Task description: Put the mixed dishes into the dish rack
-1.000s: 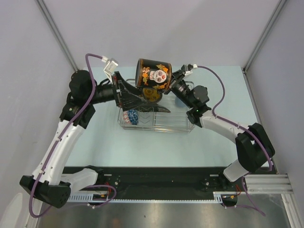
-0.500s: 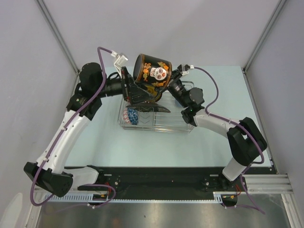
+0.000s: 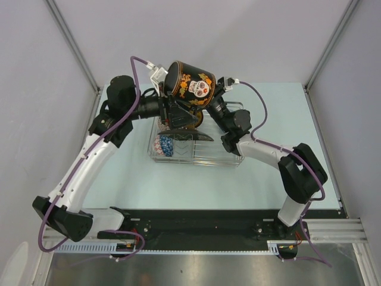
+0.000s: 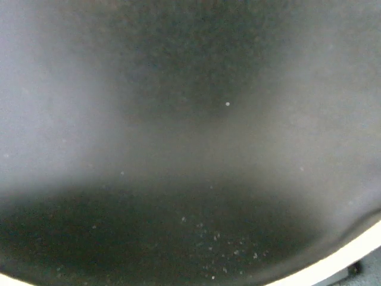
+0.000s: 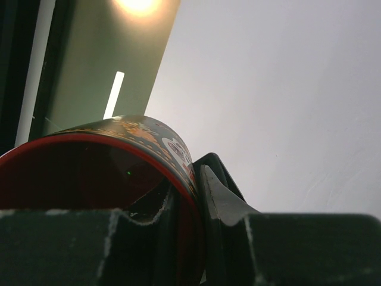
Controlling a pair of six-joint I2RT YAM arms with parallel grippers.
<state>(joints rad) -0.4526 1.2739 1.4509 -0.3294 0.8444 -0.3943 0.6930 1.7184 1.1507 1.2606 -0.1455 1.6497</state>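
My left gripper grips the mug [image 3: 191,89] by its handle next, to leave the mug's rim free for racking.
The mug [image 3: 191,89], black with a skull design and red inside, hangs tilted above the dish rack [image 3: 220,156]. My right gripper [image 3: 213,98] is shut on its rim; in the right wrist view one finger sits inside the red wall of the mug [image 5: 89,173] and the other outside, with the right gripper [image 5: 187,179] pinching it. My left gripper [image 3: 172,107] is open and close against the mug's base end. A blurred dark surface [image 4: 190,179] fills the left wrist view and hides that gripper's fingers. In the rack lie a blue-patterned bowl [image 3: 164,145] and a dark plate with a yellow motif [image 3: 191,119].
The rack stands at the middle back of the light-blue table [image 3: 280,179]. Grey enclosure walls rise close on the left [image 3: 36,89] and right [image 3: 357,119]. A black rail [image 3: 196,223] runs along the near edge by the arm bases.
My left arm has swung right, bringing its open gripper against the mug's base. The right gripper has shifted the mug slightly left and tilted it more.
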